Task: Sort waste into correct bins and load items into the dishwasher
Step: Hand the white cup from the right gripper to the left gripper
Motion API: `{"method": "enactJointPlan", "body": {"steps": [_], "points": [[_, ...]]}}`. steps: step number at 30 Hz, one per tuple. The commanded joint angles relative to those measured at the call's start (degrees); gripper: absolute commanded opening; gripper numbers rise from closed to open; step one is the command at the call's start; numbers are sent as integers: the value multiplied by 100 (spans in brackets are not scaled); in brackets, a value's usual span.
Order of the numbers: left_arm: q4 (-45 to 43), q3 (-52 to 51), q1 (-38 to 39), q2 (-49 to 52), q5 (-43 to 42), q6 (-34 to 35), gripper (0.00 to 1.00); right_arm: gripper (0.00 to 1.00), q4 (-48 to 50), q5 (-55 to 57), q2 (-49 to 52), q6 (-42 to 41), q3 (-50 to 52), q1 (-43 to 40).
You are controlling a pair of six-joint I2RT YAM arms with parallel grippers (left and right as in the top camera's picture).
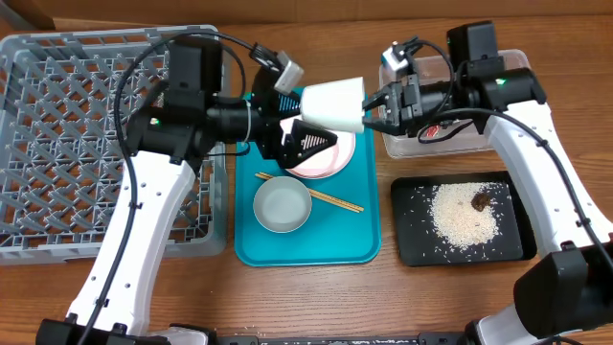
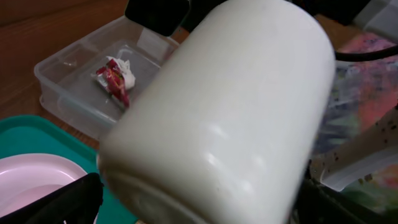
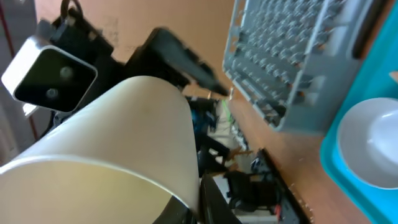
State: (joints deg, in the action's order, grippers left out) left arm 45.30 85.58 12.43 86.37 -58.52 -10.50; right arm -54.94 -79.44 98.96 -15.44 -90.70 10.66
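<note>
I should next grab the white cup around its base [image 1: 314, 105] [image 2: 182, 172] with my left gripper. This leaves the cup's rim free, so the cup can go into the dish rack opening-first.
A white cup [image 1: 333, 103] hangs on its side in the air between my two grippers, above the teal tray's far end. My right gripper [image 1: 372, 107] is shut on the cup's rim, one finger inside and one outside, as the right wrist view [image 3: 205, 205] shows on the cup [image 3: 112, 137]. My left gripper [image 1: 305, 115] is open around the cup's base; in the left wrist view [image 2: 199, 208] the cup [image 2: 230, 106] fills the frame with a gap beside the left finger. The red wrapper [image 2: 115, 78] lies in the clear tub [image 2: 62, 68].
The grey dish rack [image 1: 86, 144] stands at left. The teal tray [image 1: 354, 240] holds a pale plate [image 1: 330, 165], a bowl [image 1: 282, 205] and chopsticks [image 1: 311, 192]. The black tray [image 1: 412, 240] at right holds rice [image 1: 465, 216] and a brown scrap [image 1: 480, 200].
</note>
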Motion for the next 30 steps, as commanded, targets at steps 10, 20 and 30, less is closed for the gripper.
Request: {"method": "enactJointPlan", "body": {"steps": [10,20,30], "points": [[-389,79,-2,11,52,192,100,4,15,-289,-48,63,-37,101],[-785,79,-2,9,-608,243,95,4,7,-267,-48,61,-37,101],[-894,79,-2,9,-931,240,58,4,-20,-267,-48,61,-37,101]]}}
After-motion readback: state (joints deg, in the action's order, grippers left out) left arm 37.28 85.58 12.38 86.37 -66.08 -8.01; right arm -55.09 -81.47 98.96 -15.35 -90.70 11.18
